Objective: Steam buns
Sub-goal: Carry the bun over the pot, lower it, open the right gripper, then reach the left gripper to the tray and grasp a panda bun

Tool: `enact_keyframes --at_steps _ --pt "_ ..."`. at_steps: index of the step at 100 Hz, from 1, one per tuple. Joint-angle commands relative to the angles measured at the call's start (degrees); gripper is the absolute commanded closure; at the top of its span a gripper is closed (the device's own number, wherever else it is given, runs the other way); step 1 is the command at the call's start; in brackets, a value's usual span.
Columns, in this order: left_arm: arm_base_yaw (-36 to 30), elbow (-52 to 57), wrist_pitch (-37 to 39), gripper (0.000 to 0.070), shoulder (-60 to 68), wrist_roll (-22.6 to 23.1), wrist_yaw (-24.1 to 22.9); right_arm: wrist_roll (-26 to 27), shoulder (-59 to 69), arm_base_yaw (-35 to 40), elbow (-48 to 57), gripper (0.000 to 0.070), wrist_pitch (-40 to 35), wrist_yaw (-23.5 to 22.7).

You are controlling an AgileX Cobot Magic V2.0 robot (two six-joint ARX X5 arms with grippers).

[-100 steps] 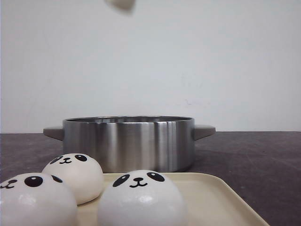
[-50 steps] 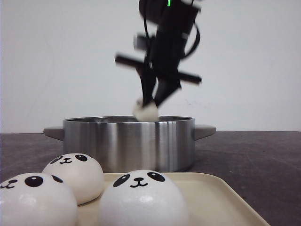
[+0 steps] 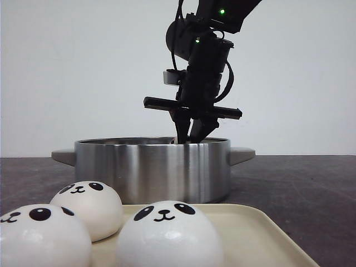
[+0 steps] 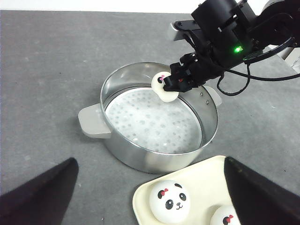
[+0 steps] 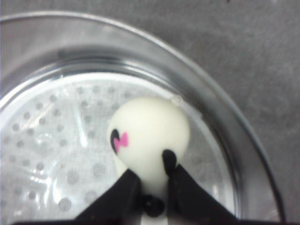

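My right gripper should release the white bun (image 5: 151, 126) now, because the bun is low over the perforated liner (image 5: 56, 140) and would rest in the steel pot.
My right gripper (image 3: 192, 133) (image 5: 152, 180) is shut on a white panda bun (image 5: 147, 136) (image 4: 162, 87) and holds it just inside the rim of the steel pot (image 3: 153, 169) (image 4: 154, 150), over its perforated white liner (image 4: 150, 124). Three more panda buns sit on the cream tray (image 3: 250, 233) in the front view: one at the left edge (image 3: 41, 236), one behind it (image 3: 89, 207), one in the middle (image 3: 167, 233). The left wrist view shows two of them (image 4: 170, 201) (image 4: 225, 216). My left gripper (image 4: 150, 206) is open, high above the pot and tray, its fingertips (image 4: 42, 197) dark and empty.
The pot has grey side handles (image 3: 242, 154) (image 4: 93, 123) and stands on a dark grey table (image 3: 300, 189). The tray lies in front of the pot, close to it. A plain white wall is behind.
My right arm came down from above the front view with the bun, from over the pot to the bun sunk behind the rim. The tray buns have not moved.
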Motion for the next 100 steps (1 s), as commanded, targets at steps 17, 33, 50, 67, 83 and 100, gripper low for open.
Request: enact_keyframes --at_steps 17,33,50,67,83,100 --pt "-0.5 0.7 0.6 0.0092 0.3 0.3 -0.3 0.5 1.0 0.3 1.1 0.0461 -1.6 -0.2" --pt "-0.9 0.7 0.5 0.0092 0.3 0.3 -0.3 0.4 1.0 0.3 1.1 0.0317 -2.5 -0.1" --pt "-1.0 0.7 0.4 0.0092 0.3 0.3 -0.3 0.5 1.0 0.4 1.1 0.0286 -2.6 -0.1" --pt "-1.0 0.7 -0.2 0.0092 0.3 0.2 -0.2 0.4 -1.5 0.4 2.3 0.0288 -2.0 -2.3" --pt "-1.1 0.3 0.1 0.0093 0.7 -2.8 0.3 -1.5 -10.3 1.8 2.9 0.0604 -2.4 -2.8" --pt "-1.8 0.1 0.2 0.0093 4.9 -5.2 3.1 -7.6 -23.5 6.8 2.9 0.07 -2.6 0.4"
